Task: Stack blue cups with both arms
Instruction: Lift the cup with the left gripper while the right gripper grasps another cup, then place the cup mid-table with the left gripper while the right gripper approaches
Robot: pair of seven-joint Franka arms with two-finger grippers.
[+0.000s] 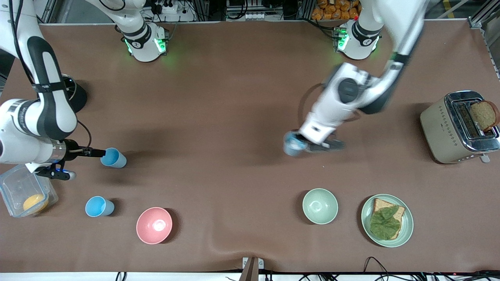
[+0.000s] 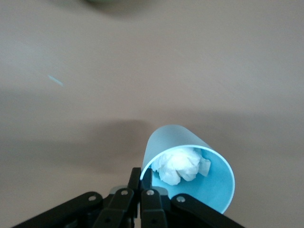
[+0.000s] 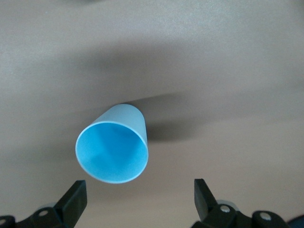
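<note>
I need to stack the second blue cup with the pale blue cup, so my right gripper will next grab the second blue cup by its rim.
My left gripper is shut on the rim of a pale blue cup and holds it above the table's middle. In the left wrist view the fingers pinch the cup's wall, and crumpled white paper lies inside. A second blue cup stands toward the right arm's end. My right gripper is open just beside it. In the right wrist view this cup sits ahead of the spread fingers, not between them. A third blue cup stands nearer the front camera.
A pink bowl and a pale green bowl stand near the front edge. A green plate carries bread and lettuce. A toaster holds a bread slice at the left arm's end. A clear container sits below the right arm.
</note>
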